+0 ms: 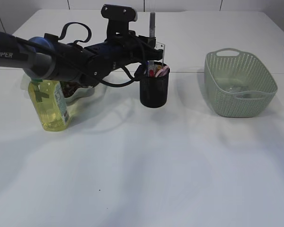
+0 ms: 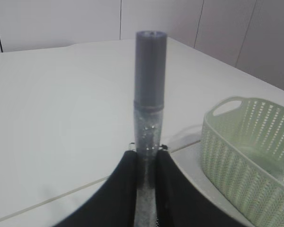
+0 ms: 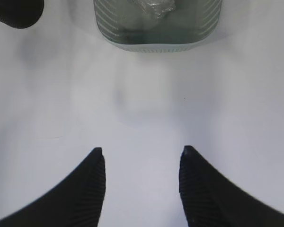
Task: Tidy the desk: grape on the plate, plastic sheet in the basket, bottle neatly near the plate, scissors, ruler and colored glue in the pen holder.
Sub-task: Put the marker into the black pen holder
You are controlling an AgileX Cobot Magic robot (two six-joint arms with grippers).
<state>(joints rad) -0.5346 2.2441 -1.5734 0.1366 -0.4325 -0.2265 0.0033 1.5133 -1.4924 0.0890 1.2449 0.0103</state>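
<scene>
The grey-capped glue is in my left gripper at the black pen holder's rim (image 1: 157,73). The glue would stay in the holder, so my left gripper will let go of it.
My left gripper (image 2: 146,151) is shut on the colored glue (image 2: 149,94), a silvery glitter tube with a grey cap that stands upright between the fingers. In the exterior view the glue (image 1: 152,23) sticks up from the left gripper (image 1: 150,46), right above the black pen holder (image 1: 154,91). The holder has pink-handled scissors (image 1: 160,71) and a clear ruler (image 1: 160,50) in it. A yellow bottle (image 1: 49,104) stands next to the plate (image 1: 85,93), where dark grapes (image 1: 71,90) show behind the arm. My right gripper (image 3: 141,153) hangs open over bare table, nothing between its fingers.
The green basket (image 1: 240,84) stands at the right with the crumpled plastic sheet (image 3: 154,6) inside; its rim (image 2: 248,118) lies close to the right of the glue. The left arm (image 1: 47,59) spans the back left of the table.
</scene>
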